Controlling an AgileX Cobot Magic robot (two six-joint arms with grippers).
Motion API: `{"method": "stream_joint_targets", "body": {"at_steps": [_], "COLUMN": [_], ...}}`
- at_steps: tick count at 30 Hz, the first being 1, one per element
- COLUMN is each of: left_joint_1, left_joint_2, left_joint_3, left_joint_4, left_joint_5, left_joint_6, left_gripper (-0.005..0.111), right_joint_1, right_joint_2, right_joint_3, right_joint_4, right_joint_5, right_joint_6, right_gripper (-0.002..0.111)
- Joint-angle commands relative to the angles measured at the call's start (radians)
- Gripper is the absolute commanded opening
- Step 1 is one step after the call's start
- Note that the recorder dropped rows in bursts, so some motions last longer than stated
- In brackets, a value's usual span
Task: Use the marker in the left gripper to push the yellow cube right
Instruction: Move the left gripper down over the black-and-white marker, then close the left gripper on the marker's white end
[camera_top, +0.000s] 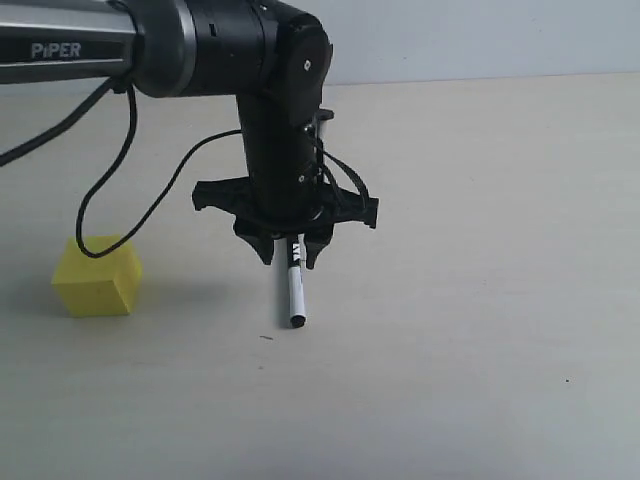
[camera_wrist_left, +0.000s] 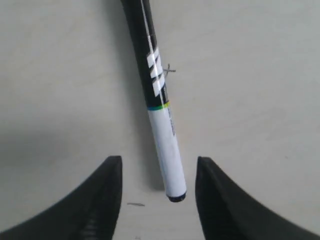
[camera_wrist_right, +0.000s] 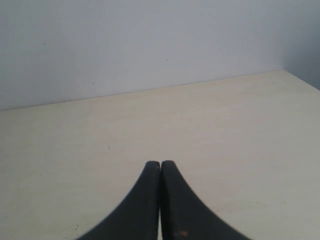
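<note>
The fingers of my left gripper are above the marker's white body (camera_top: 296, 285) (camera_wrist_left: 167, 150) and would miss if I closed them now, so I need to lower my left gripper first.
The marker (camera_top: 295, 292) lies flat on the pale table, white barrel toward the camera and black cap under the arm. My left gripper (camera_top: 292, 256) hangs just over it, open. In the left wrist view the two black fingers (camera_wrist_left: 105, 195) stand wide apart on either side of the marker's (camera_wrist_left: 162, 130) white end without touching it. The yellow cube (camera_top: 97, 277) sits on the table far to the left of the gripper, apart from the marker; it is out of the left wrist view. My right gripper (camera_wrist_right: 160, 164) is shut, holds nothing, and is out of the exterior view.
A loose black cable (camera_top: 100, 215) loops down from the arm just above the cube. The pale table (camera_top: 470, 300) meets a light wall (camera_wrist_right: 150, 45) at the back. A small dark mark (camera_top: 265, 338) lies left of the marker's white end.
</note>
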Motion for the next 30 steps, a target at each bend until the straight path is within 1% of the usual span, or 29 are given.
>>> {"method": "stream_joint_targets", "body": {"at_steps": [1,10,30], "left_joint_1": [-0.001,-0.001,-0.001], "left_joint_2": [0.037,0.088,0.107], "left_joint_3": [-0.003,-0.001,0.002], "left_joint_4": [0.004,0.004,0.002], "left_joint_5": [-0.030,-0.105,-0.101], "left_joint_6": [-0.057,-0.073,-0.069], "left_gripper": [0.046,0.046,0.046], "right_joint_1": [-0.005,-0.005,-0.005], "right_joint_2": [-0.005,-0.005,-0.005], "right_joint_3": [0.006,0.006,0.006], "right_joint_4": [-0.007,-0.007,-0.007], "right_joint_5": [-0.004,-0.004,-0.004], "right_joint_6": [-0.007,-0.007,-0.007], "right_gripper": [0.000,0.000,0.000]}}
